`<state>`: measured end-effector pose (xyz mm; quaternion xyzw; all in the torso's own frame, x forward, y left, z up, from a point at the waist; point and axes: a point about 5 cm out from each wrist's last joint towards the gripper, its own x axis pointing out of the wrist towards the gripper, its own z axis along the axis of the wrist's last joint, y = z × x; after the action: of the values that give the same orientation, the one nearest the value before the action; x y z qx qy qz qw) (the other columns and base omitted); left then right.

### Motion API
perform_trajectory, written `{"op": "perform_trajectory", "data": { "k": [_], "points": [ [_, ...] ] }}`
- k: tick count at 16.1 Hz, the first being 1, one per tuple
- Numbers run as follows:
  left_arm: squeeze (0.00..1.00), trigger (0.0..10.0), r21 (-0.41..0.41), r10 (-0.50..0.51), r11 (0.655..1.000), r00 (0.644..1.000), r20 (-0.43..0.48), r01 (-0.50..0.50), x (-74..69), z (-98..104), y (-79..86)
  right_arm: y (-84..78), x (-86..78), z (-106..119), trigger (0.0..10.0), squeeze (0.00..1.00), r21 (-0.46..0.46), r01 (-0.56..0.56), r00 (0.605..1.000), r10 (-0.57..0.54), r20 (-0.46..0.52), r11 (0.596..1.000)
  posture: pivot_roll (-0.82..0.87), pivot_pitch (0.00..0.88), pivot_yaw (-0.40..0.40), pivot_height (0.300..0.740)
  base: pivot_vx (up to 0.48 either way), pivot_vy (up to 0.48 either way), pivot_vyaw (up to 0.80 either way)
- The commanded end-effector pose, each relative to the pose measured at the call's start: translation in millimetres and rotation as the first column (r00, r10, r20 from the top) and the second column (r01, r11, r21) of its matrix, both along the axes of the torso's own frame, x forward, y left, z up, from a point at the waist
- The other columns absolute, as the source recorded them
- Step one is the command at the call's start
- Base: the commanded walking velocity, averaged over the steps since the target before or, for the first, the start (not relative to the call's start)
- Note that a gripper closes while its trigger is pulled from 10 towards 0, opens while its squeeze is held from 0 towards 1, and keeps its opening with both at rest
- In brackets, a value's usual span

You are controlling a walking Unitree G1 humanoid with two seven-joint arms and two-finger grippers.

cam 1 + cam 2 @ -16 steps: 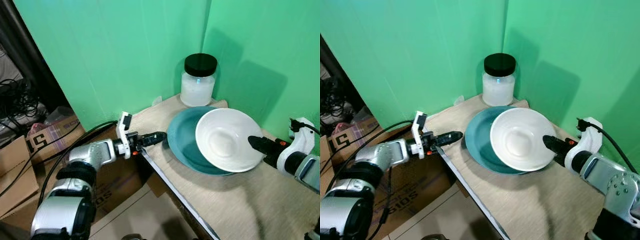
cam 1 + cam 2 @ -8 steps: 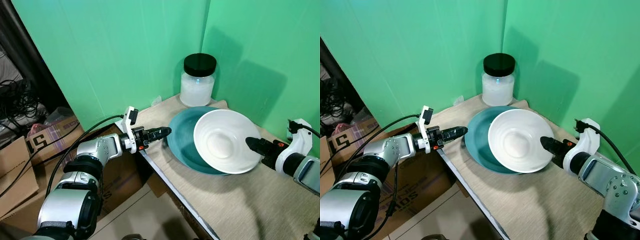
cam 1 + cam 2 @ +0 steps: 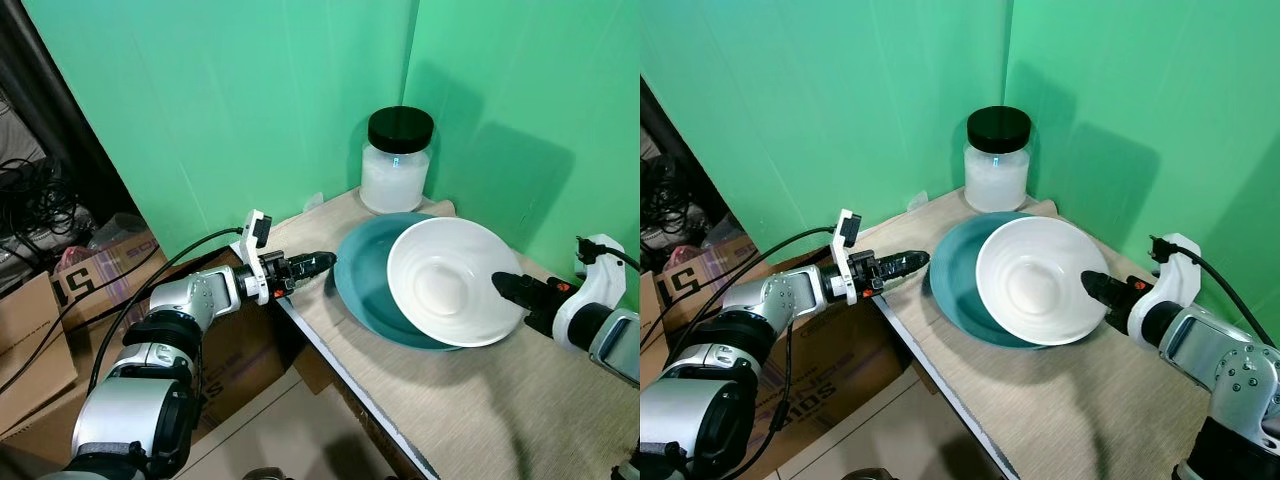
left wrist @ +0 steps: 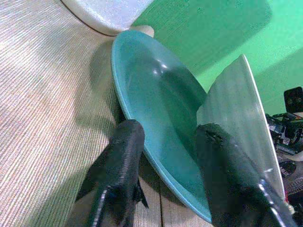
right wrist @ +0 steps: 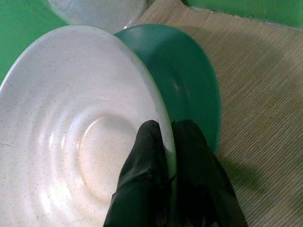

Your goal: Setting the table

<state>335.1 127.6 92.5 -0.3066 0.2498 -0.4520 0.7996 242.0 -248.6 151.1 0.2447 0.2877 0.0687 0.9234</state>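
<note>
The white bowl (image 3: pixel 445 280) hangs over the opposite side of the teal plate and crowds it. My left gripper will next grab the plate by its uncovered rim (image 3: pixel 338 278).
A white bowl (image 3: pixel 445 280) hangs tilted over a teal plate (image 3: pixel 362 278) that lies on the woven table top (image 3: pixel 480 400). My right gripper (image 3: pixel 505 285) is shut on the bowl's right rim, one finger inside and one outside (image 5: pixel 168 126). In the right wrist view the white bowl (image 5: pixel 71 132) covers part of the teal plate (image 5: pixel 189 75). My left gripper (image 3: pixel 325 261) stands open at the plate's left rim, low over the table edge. Its wrist view has the teal plate (image 4: pixel 151 94) between the spread fingers (image 4: pixel 120 156).
A frosted jar with a black lid (image 3: pixel 397 160) stands behind the plate in the corner of the green walls. The table's metal edge (image 3: pixel 340 375) runs diagonally. Cardboard boxes (image 3: pixel 40 330) and cables (image 3: pixel 40 200) lie on the floor at left.
My left gripper has reached forward to the plate's left rim, then eased back slightly. The bowl in my right gripper has shifted a little to the left.
</note>
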Motion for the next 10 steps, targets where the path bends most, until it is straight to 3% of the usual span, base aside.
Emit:
{"op": "perform_trajectory", "data": {
  "k": [1,10],
  "points": [
    [0.00,0.0,0.009,0.006,1.000,1.000,0.007,-0.006,0.6,0.5,4.9,4.5,2.9,10.0,0.0,0.00,0.006,-0.040,0.998,0.039,0.053,0.999,-0.01,0.000,0.057,0.740,0.000,0.000,0.00],
    [0.00,0.0,0.008,0.050,0.999,0.998,0.047,-0.050,3.6,3.9,8.9,3.6,4.0,16.1,0.0,0.00,0.003,-0.055,0.996,0.054,0.075,0.998,-0.01,0.000,0.053,0.740,0.000,0.000,0.00]
  ]
}}
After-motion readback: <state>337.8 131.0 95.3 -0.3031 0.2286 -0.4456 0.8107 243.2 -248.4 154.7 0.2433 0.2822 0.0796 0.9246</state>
